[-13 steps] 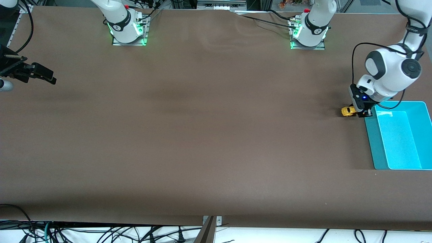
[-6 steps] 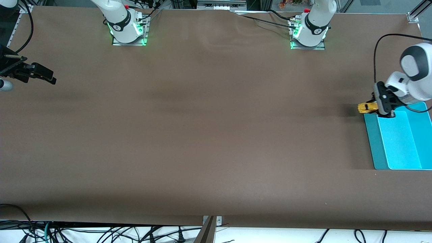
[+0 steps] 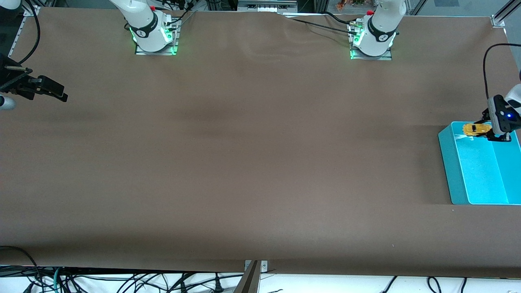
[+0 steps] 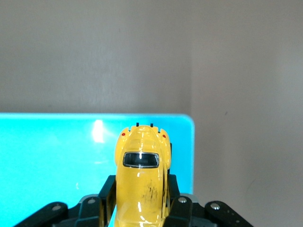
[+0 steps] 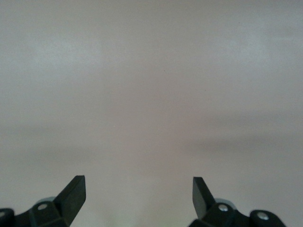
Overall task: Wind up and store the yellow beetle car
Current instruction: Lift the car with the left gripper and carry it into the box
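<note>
The yellow beetle car is hanging over the turquoise bin, beside the bin's rim nearest my base, so it is too early to let go of it. My left gripper must keep holding it and should first lower it about 11 cm and move about 8 cm, mostly outward, away from that rim, then let go.
My left gripper (image 3: 485,131) is shut on the yellow beetle car (image 3: 475,129) and holds it in the air over the corner of the turquoise bin (image 3: 447,162) that lies toward the robots' bases. In the left wrist view the car (image 4: 142,175) sits between the two black fingers (image 4: 108,194), its rear window facing up, with the bin's floor (image 4: 47,161) under it. My right gripper (image 3: 53,92) waits open at the right arm's end of the table; the right wrist view shows its gripper (image 5: 138,196) with spread fingertips over bare table.
The turquoise bin stands at the left arm's end of the table with nothing lying in it. The brown table top (image 3: 244,142) stretches between the two arms. Cables hang along the edge nearest the front camera.
My left gripper has lifted the car off the table beside the bin and carried it toward the left arm's end, over the bin's corner. The right arm has not moved.
</note>
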Motion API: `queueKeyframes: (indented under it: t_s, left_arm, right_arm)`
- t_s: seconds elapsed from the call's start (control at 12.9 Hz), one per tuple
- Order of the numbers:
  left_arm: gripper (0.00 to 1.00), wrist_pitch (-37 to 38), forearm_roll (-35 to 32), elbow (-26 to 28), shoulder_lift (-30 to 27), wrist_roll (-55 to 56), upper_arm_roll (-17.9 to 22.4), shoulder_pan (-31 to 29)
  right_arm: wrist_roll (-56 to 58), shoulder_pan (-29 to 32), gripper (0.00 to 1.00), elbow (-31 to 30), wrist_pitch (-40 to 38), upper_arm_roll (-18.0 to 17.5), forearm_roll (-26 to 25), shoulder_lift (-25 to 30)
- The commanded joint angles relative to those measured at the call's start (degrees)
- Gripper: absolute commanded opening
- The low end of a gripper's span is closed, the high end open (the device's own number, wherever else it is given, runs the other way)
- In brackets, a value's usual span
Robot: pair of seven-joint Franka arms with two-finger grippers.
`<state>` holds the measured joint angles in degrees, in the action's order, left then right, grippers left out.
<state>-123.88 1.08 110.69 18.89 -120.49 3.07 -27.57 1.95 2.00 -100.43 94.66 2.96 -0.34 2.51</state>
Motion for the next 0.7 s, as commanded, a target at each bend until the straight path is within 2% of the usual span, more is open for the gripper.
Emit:
queueKeyframes:
  t_s: [0.0,0.62]
  left_arm:
    - [0.06,0.74,1.03,-8.53,7.98,-4.30,-0.60,-0.99]
    - [0.06,-3.82,2.96,-17.43,17.57,-4.58,-0.60,-0.82]
  right_arm:
    - [-0.54,0.03,1.00,1.55,-1.05,-0.06,-0.01,-0.66]
    - [-0.54,0.03,1.00,1.55,-1.14,-0.15,-0.01,-0.66]
